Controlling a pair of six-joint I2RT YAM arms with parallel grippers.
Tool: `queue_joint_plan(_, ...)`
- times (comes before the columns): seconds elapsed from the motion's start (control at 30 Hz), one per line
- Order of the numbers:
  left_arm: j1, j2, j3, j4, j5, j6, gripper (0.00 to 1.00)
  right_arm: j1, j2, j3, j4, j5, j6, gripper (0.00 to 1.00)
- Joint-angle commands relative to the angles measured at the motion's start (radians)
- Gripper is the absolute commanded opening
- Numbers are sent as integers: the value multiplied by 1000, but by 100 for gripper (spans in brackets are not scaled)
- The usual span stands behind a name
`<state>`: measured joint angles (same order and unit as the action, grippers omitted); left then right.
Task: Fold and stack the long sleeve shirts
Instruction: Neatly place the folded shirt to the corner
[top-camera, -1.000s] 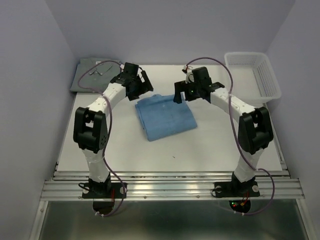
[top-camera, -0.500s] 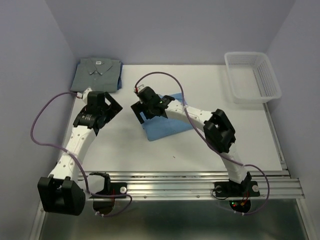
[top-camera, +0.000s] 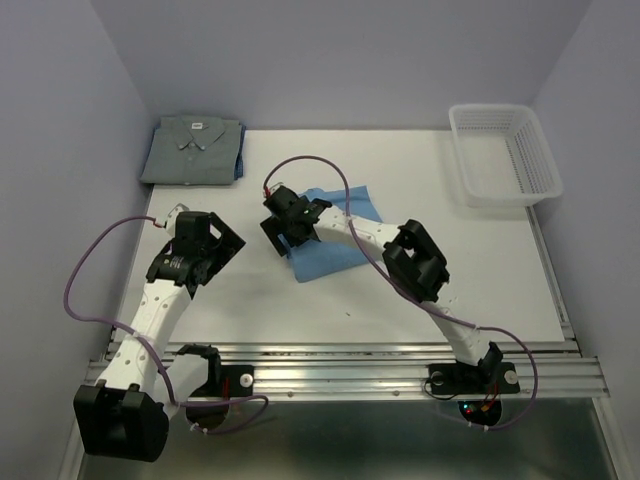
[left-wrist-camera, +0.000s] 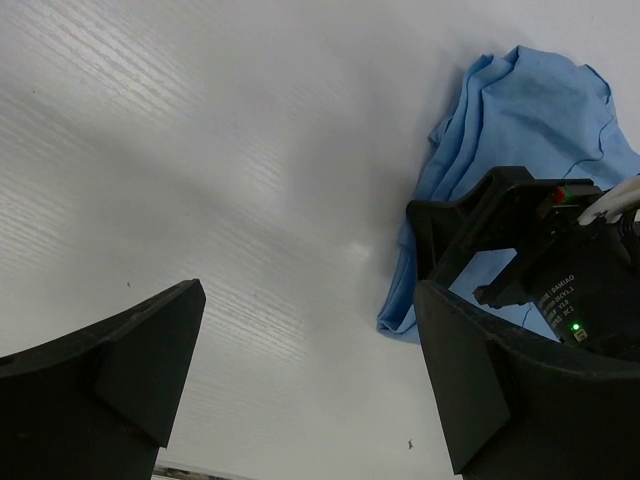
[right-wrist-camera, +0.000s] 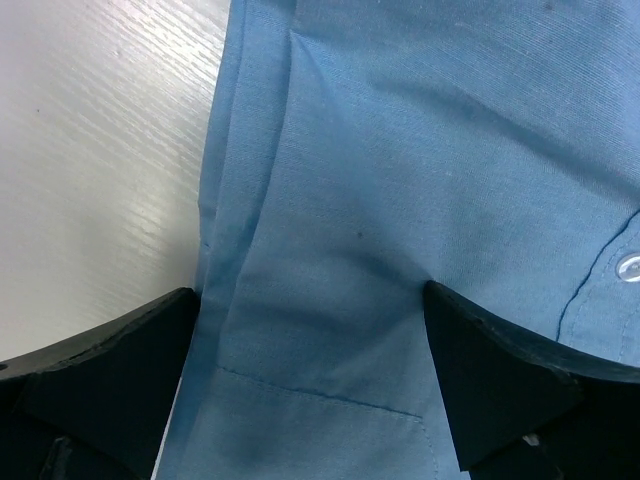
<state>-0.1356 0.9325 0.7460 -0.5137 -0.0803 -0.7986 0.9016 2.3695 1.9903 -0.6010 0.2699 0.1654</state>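
Observation:
The right gripper should close on the blue shirt's folded edge. One finger is just past that edge and the other is over cloth, so closing now would hold it.
The light sky-blue long sleeve shirt (top-camera: 340, 248) lies folded in the middle of the table. My right gripper (top-camera: 283, 226) hangs open over its left edge. In the right wrist view the blue cloth (right-wrist-camera: 400, 150) fills the space between the fingers (right-wrist-camera: 500, 380), and nothing is pinched. The dull grey shirt (top-camera: 192, 150) lies folded at the back left corner, collar and white label up. My left gripper (top-camera: 212, 238) stands open over bare table to the left of the blue shirt (left-wrist-camera: 520, 120). Its camera also sees the right gripper (left-wrist-camera: 540, 270).
A white mesh basket (top-camera: 505, 155) stands at the back right corner. Purple walls close in the left, back and right sides. The metal rail (top-camera: 340, 375) with both arm bases runs along the near edge.
Both arms have swung down from the back of the table. The right gripper has crossed to the blue shirt's left edge. The left gripper has come to the left-middle of the table.

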Motion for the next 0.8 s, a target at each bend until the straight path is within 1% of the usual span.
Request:
queue_joint_plan(0.0, 5, 3, 0, 14, -3, -5, 99, 17, 100, 18, -65, 47, 10, 100)
queue_joint_plan(0.07, 7, 2, -4, 11, -6, -5, 99, 28, 120, 33, -88, 72, 5, 97)
queue_joint_plan(0.1, 7, 0, -4, 9, -9, -5, 99, 37, 128, 33, -92, 98, 0, 93)
queue_joint_plan(0.13, 7, 0, -2, 7, -12, -5, 99, 46, 137, 33, -94, 109, -1, 80)
queue_joint_plan(0.17, 7, 0, 1, 1, -15, -5, 99, 46, 142, 34, -95, 115, -6, 70)
queue_joint_plan(0.2, 7, -1, 7, 0, -22, -7, 99, 46, 143, 44, -97, 127, -6, 52)
queue_joint_plan(0.23, 7, -1, 12, -8, -27, -5, 99, 46, 146, 50, -109, 130, -7, 41)
queue_joint_plan(0.27, 8, 0, 18, -11, -36, -5, 99, 46, 143, 54, -112, 132, -1, 32)
queue_joint_plan(0.3, 8, -1, 29, -14, -41, -4, 99, 46, 139, 54, -112, 129, -4, 21)
queue_joint_plan(0.37, 8, -3, 45, -26, -50, -2, 99, 46, 110, 61, -112, 112, -7, 13)
queue_joint_plan(0.4, 10, -9, 62, -29, -55, -1, 99, 46, 94, 64, -118, 79, -20, 2)
queue_joint_plan(0.43, 10, -11, 72, -35, -55, 2, 99, 46, 74, 86, -129, 63, -15, 1)
queue_joint_plan(0.47, 11, -14, 79, -36, -55, 7, 99, 46, 18, 85, -123, 43, -10, 1)
queue_joint_plan(0.5, 11, -23, 90, -37, -55, 13, 99, 46, -21, 76, -99, -19, -13, 1)
queue_joint_plan(0.53, 14, -27, 110, -40, -58, 21, 99, 46, -64, 68, -35, -59, -12, 1)
queue_joint_plan(0.57, 14, -38, 119, -45, -62, 25, 99, 46, -141, 50, 1, -107, 6, 1)
queue_joint_plan(0.6, 16, -44, 128, -46, -67, 30, 99, 37, -180, 42, 39, -167, 22, 1)
queue_joint_plan(0.63, 17, -52, 148, -48, -72, 32, 99, 37, -214, 33, 114, -290, 40, 1)
queue_joint_plan(0.7, 21, -73, 165, -45, -88, 44, 99, 4, -298, -7, 183, -409, 115, 1)
queue_joint_plan(0.73, 22, -78, 186, -52, -95, 47, 99, -7, -323, -21, 245, -508, 140, 1)
queue_joint_plan(0.77, 24, -86, 199, -57, -95, 50, 99, -16, -344, -39, 275, -553, 169, 1)
